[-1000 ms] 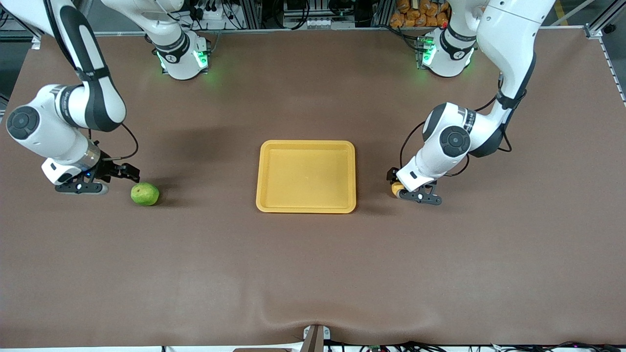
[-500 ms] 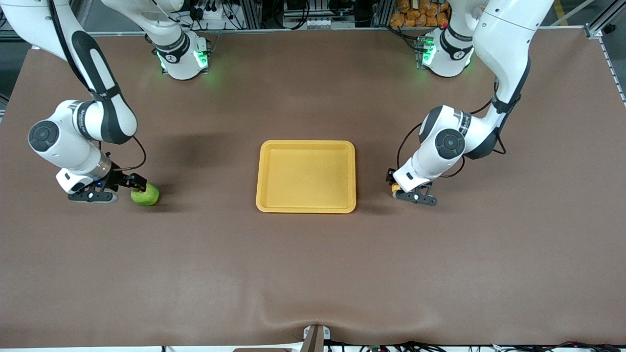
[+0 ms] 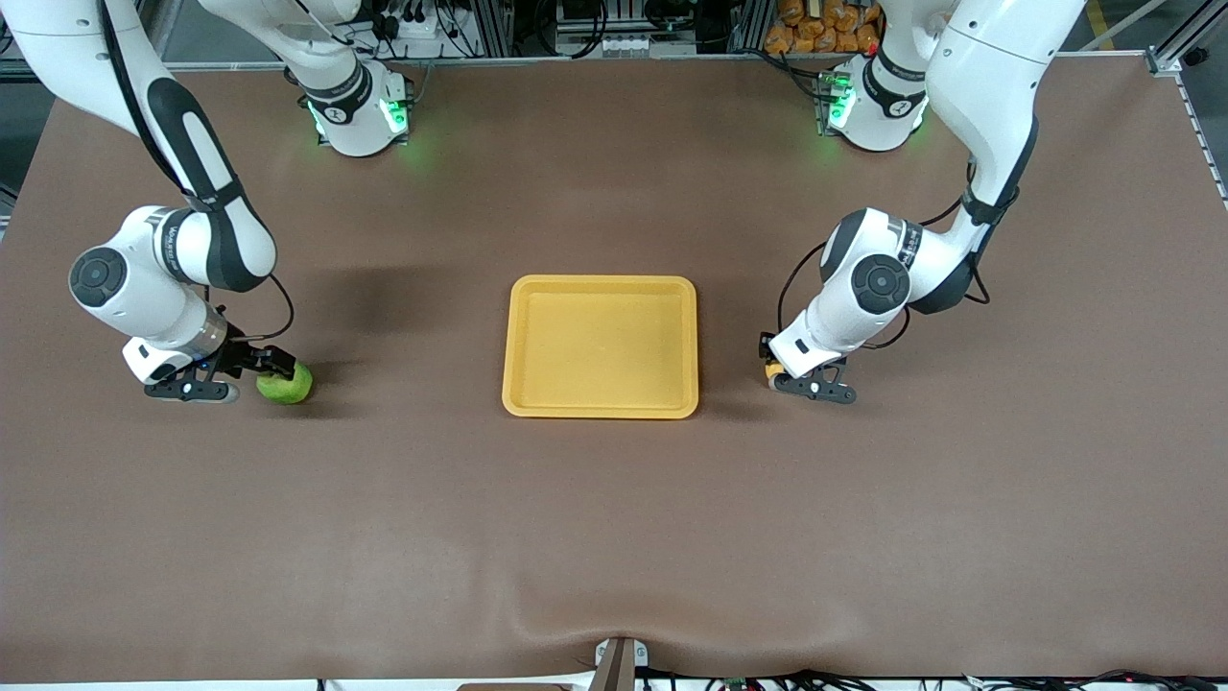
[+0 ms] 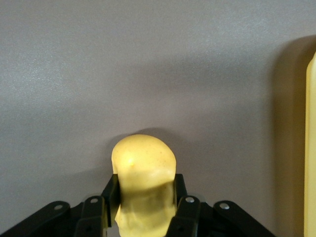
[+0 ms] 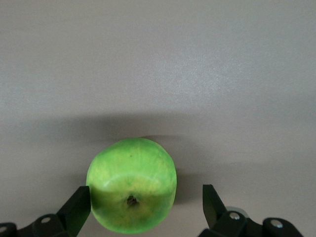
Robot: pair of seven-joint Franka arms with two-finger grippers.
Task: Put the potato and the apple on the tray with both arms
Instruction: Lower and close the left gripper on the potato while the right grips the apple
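Next, my right gripper grabs the green apple (image 3: 288,385) by its round sides to put the apple on the yellow tray (image 3: 601,393).
The yellow tray (image 3: 601,393) lies in the middle of the table; its rim edge shows in the left wrist view (image 4: 311,148). The green apple (image 3: 288,385) sits on the table toward the right arm's end. My right gripper (image 3: 261,369) is low around it and open: in the right wrist view the apple (image 5: 131,191) lies between the fingers (image 5: 76,210), one touching it, the other apart. My left gripper (image 3: 775,374) is beside the tray toward the left arm's end, shut on the yellow-orange potato (image 4: 143,180), mostly hidden in the front view (image 3: 771,370).
The brown table cover has a raised wrinkle (image 3: 614,614) near the front edge. Both arm bases (image 3: 357,115) stand along the table's back edge. Open table surface lies all around the tray.
My right gripper moved toward the apple and down, so its fingers now stand around it. My left gripper shifted slightly lower over the potato. The tray has not moved.
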